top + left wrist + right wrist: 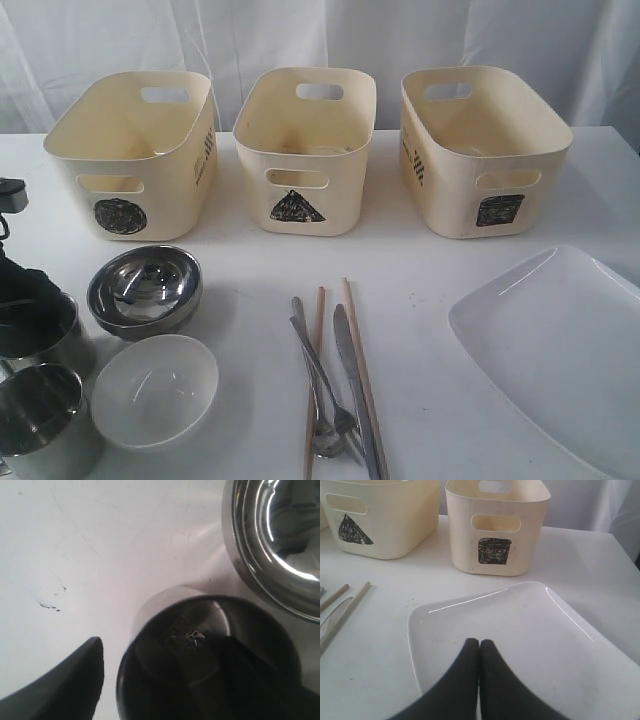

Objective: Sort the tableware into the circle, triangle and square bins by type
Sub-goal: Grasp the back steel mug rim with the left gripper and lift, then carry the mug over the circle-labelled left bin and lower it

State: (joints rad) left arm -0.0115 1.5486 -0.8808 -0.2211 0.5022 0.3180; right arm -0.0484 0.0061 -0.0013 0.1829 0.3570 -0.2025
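Note:
My fingers are on both sides of the rim of the rear mug (68, 305) (125, 656), so they would hold the mug's rim if I closed now. My left gripper will close.
Two steel mugs (42, 335) (40, 420) stand at the front left, beside a steel bowl (143, 290) and a white bowl (155, 388). My left gripper (162, 645) is open and straddles the rim of the rear mug (200, 640): one finger (70, 680) is outside, the other is inside. The left gripper (18, 285) shows dark at the exterior view's left edge. Fork (308, 352), spoon (325, 438), knife (346, 350) and chopsticks (362, 370) lie mid-table. My right gripper (479, 642) is shut, empty, over the large white plate (530, 625) (560, 350).
Three cream bins stand in a row at the back: circle (135, 150), triangle (305, 145), square (480, 145). The square bin (497, 530) and triangle bin (375, 515) lie beyond the plate. The steel bowl (280, 545) sits close beside the straddled mug.

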